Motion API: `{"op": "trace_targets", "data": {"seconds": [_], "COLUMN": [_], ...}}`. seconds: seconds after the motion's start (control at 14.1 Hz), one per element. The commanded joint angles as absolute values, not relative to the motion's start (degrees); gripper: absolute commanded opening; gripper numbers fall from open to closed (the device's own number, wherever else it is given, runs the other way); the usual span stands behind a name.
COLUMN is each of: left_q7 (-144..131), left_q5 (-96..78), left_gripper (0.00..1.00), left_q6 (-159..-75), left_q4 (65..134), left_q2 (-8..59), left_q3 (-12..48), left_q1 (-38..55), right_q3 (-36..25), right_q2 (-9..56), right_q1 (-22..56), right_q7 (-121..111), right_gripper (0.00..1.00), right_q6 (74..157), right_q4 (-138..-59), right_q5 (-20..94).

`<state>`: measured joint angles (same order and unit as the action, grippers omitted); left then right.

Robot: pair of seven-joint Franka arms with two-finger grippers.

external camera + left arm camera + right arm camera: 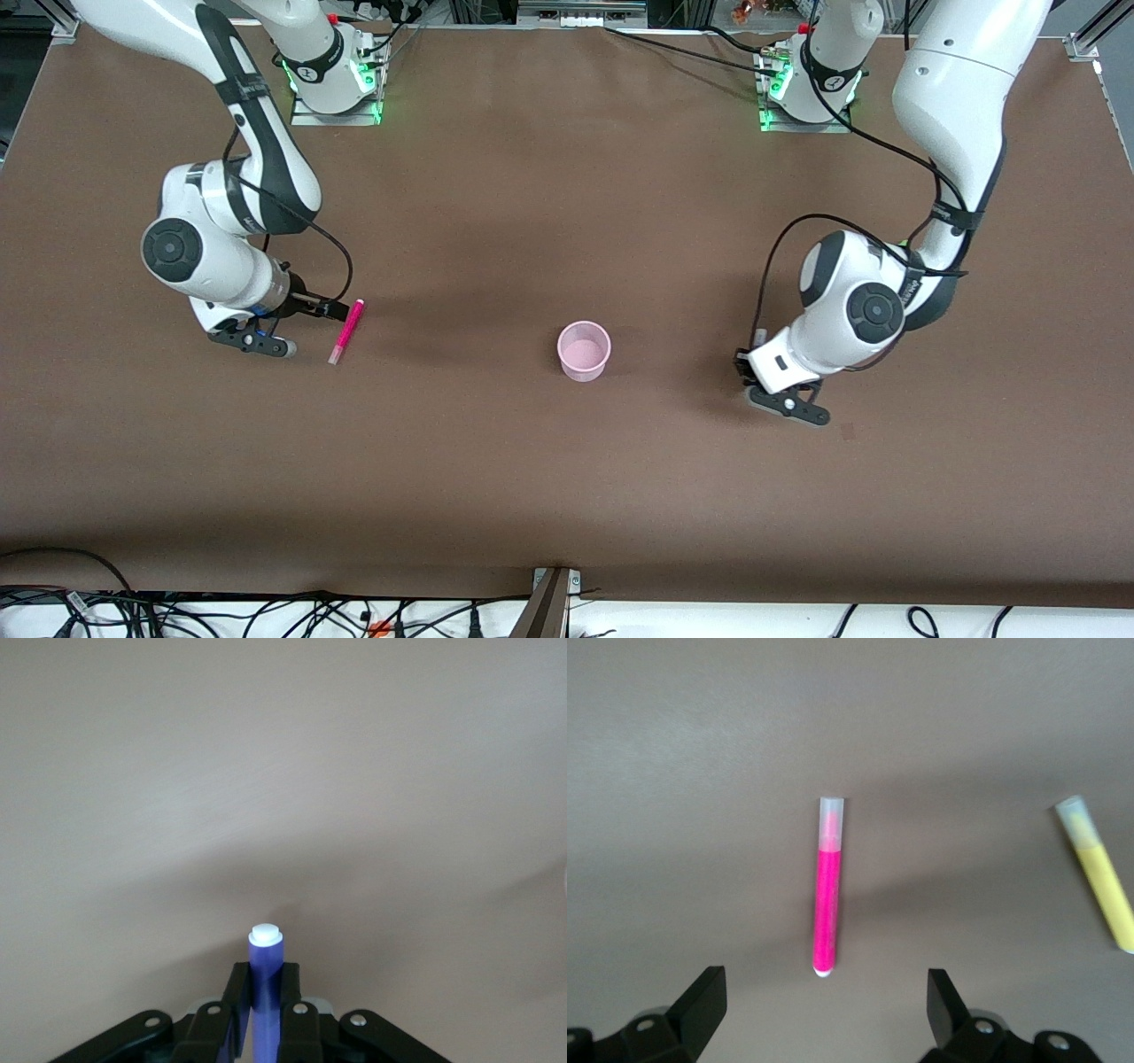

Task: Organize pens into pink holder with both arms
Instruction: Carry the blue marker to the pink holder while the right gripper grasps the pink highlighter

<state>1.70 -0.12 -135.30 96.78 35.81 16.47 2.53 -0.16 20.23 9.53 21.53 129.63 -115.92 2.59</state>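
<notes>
Next, my right gripper picks up the magenta-pink pen by its solid pink end (357, 308). This leaves the magenta-pink pen's pale cap (335, 357) free to enter the pink holder.
The pink holder (585, 365) stands upright mid-table, nothing showing inside it. A magenta-pink pen (346, 331) lies flat toward the right arm's end. My right gripper (295, 325) hangs low beside it, open. In the right wrist view this pen (827, 904) lies just ahead of the wide-spread right gripper (824, 985), not between the fingers. A yellow pen (1103, 881) lies beside it, hidden in the front view. My left gripper (787, 403) is low at the table toward the left arm's end. The left wrist view shows the left gripper (264, 985) shut on a dark purple pen (265, 955), whose pale end sticks out past the fingertips.
The brown table (567, 496) is bare around the holder. Both arm bases (335, 80) stand at the edge farthest from the front camera. Cables (266, 611) and a bracket lie along the nearest edge.
</notes>
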Motion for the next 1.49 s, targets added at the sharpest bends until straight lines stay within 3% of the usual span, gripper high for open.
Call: {"op": "trace_targets", "data": {"seconds": [0.0, 0.21, 0.57, 0.78, 1.14, 1.28, 1.42], "left_q7": [3.7, 3.8, 9.7, 17.2, 30.2, 33.5, 35.9], "left_q5": [-7.9, -13.2, -20.6, -23.2, -24.3, -24.4, -24.5], "left_gripper": [0.0, 0.0, 0.0, 0.0, 0.0, 0.0, 0.0], "left_q6": [-133.7, -133.7, -134.5, -136.7, -151.1, -154.1, -155.1], "left_q4": [94.3, 91.2, 85.6, 82.1, 81.7, 82.1, 83.0], "left_q2": [35.5, 35.9, 40.1, 42.9, 46.7, 46.7, 46.7], "left_q3": [20.1, 23.4, 30.0, 31.2, 33.1, 33.1, 33.1], "left_q1": [1.8, 2.2, 3.4, 6.0, 7.6, 9.3, 9.1], "right_q3": [0.2, 0.3, 0.3, 0.4, 0.6, 0.6, 0.6], "right_q2": [21.0, 21.4, 22.0, 23.1, 24.6, 24.7, 24.7], "right_q1": [10.8, 10.9, 10.9, 10.8, 10.8, 10.9, 10.9], "right_q7": [24.2, 25.5, 25.5, 25.5, 25.6, 25.6, 25.4], "right_gripper": [0.99, 0.99, 0.93, 0.77, 0.54, 0.39, 0.17], "right_q6": [135.5, 142.4, 144.1, 145.2, 147.4, 147.4, 147.2], "right_q4": [-119.8, -125.8, -128.3, -128.3, -128.2, -128.1, -128.1], "right_q5": [3.5, 3.5, 3.5, 3.5, 4.0, 4.0, 4.0]}}
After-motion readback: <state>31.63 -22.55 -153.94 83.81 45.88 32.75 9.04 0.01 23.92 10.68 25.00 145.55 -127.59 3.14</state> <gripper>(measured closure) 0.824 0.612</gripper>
